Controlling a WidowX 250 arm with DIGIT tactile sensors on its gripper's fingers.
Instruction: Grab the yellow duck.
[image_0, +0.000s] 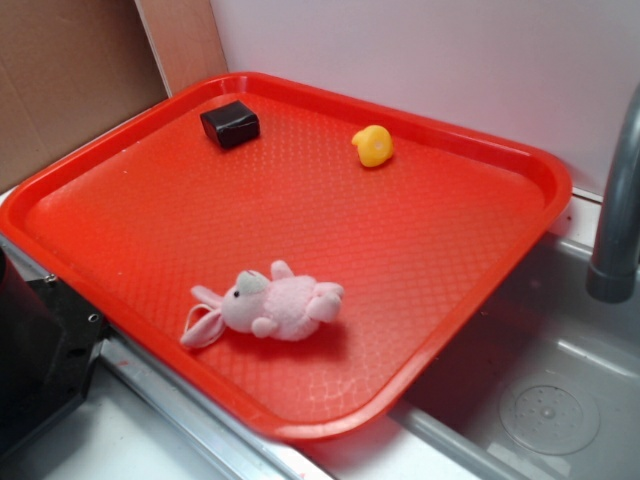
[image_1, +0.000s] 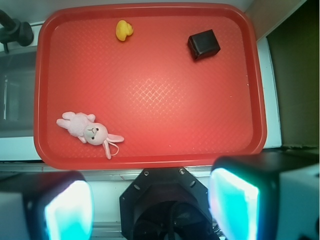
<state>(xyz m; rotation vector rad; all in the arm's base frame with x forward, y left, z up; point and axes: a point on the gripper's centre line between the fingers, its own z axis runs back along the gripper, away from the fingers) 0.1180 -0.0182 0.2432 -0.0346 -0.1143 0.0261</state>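
Note:
I should next pick the yellow duck up off the red tray, so my gripper should grab it by its rounded body (image_0: 376, 148).
The yellow duck (image_0: 373, 146) is small and rounded and sits near the far edge of the red tray (image_0: 120, 150). In the wrist view the yellow duck (image_1: 123, 30) lies at the top of the tray (image_1: 150, 160), far from my gripper (image_1: 150, 207). The gripper is open, its two pale cyan pads (image_1: 70, 210) wide apart at the bottom of that view, above the robot base and outside the tray's near rim. Nothing is between the pads. In the exterior view only the dark robot base shows at the lower left; the gripper is out of view there.
A pink plush rabbit (image_0: 265, 306) lies on its back near the tray's front edge, also in the wrist view (image_1: 87, 131). A small black block (image_0: 230, 124) sits at the tray's far left corner. A grey sink with a faucet pipe (image_0: 615, 220) is to the right.

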